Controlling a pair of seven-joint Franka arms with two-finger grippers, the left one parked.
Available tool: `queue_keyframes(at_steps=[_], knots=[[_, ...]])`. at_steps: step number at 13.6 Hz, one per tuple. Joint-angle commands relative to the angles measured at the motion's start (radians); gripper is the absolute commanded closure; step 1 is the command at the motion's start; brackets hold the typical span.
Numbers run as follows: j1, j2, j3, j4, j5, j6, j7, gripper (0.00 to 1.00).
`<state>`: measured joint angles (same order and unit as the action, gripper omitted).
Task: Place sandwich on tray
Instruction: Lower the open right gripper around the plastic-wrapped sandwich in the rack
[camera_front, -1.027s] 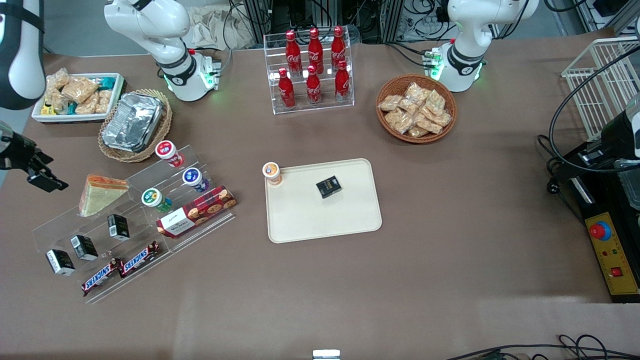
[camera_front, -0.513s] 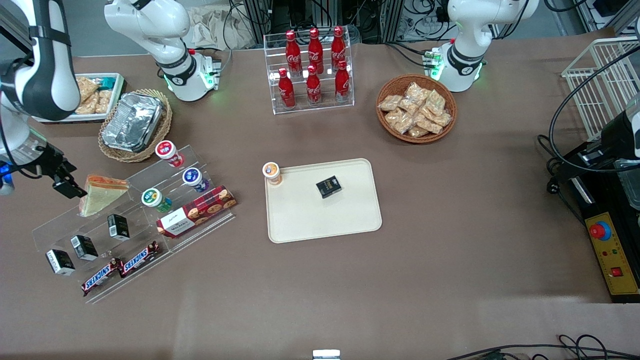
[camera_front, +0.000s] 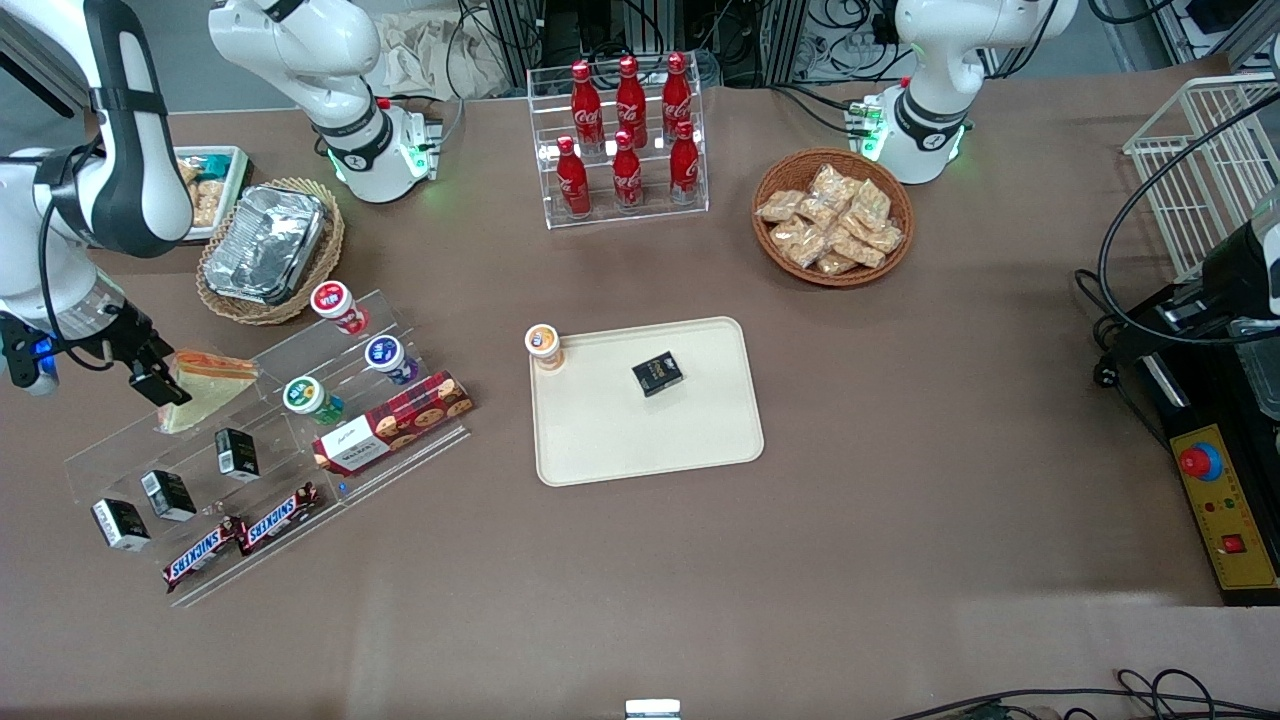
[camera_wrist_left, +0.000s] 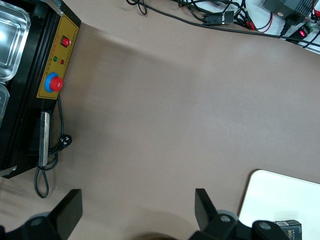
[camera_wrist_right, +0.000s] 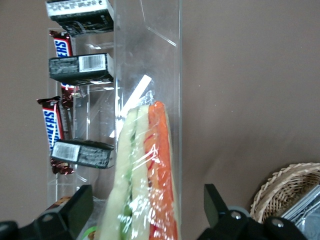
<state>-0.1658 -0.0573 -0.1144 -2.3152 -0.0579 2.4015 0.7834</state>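
Observation:
My right gripper grabs the sandwich next, across its wrapped wedge body (camera_front: 204, 386), to place the sandwich on the tray (camera_front: 648, 440).
The sandwich (camera_front: 205, 385), a plastic-wrapped wedge of pale bread with an orange edge, lies on the upper step of a clear acrylic stand (camera_front: 270, 440) toward the working arm's end of the table. My right gripper (camera_front: 165, 378) is open at the sandwich's outer edge. In the right wrist view the sandwich (camera_wrist_right: 145, 175) sits between the two spread fingers (camera_wrist_right: 75, 210), untouched. The cream tray (camera_front: 648, 440) lies mid-table, holding a small black box (camera_front: 657, 373) and an orange-lidded cup (camera_front: 543, 345) at its corner.
The stand also holds small cups (camera_front: 388, 357), a plaid biscuit box (camera_front: 392, 422), black cartons (camera_front: 168, 494) and Snickers bars (camera_front: 240, 535). A foil container in a wicker basket (camera_front: 268, 246), a white snack bin (camera_front: 205, 190), a cola rack (camera_front: 625, 140) and a snack basket (camera_front: 832, 217) stand farther back.
My right arm has swung in from the table's edge toward the sandwich; the open gripper now straddles its outer end. The sandwich and tray have not moved.

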Motion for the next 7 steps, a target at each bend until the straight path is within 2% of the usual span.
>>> queue_keyframes(at_steps=[1, 4, 5, 7], knots=[[-0.006, 0.028, 0.002, -0.006, 0.032, 0.041, 0.011, 0.02], [-0.004, 0.050, 0.004, -0.006, 0.041, 0.056, 0.011, 0.05], [-0.004, 0.054, 0.004, -0.006, 0.046, 0.059, 0.011, 0.11], [-0.003, 0.060, 0.004, -0.006, 0.050, 0.068, 0.007, 0.32]])
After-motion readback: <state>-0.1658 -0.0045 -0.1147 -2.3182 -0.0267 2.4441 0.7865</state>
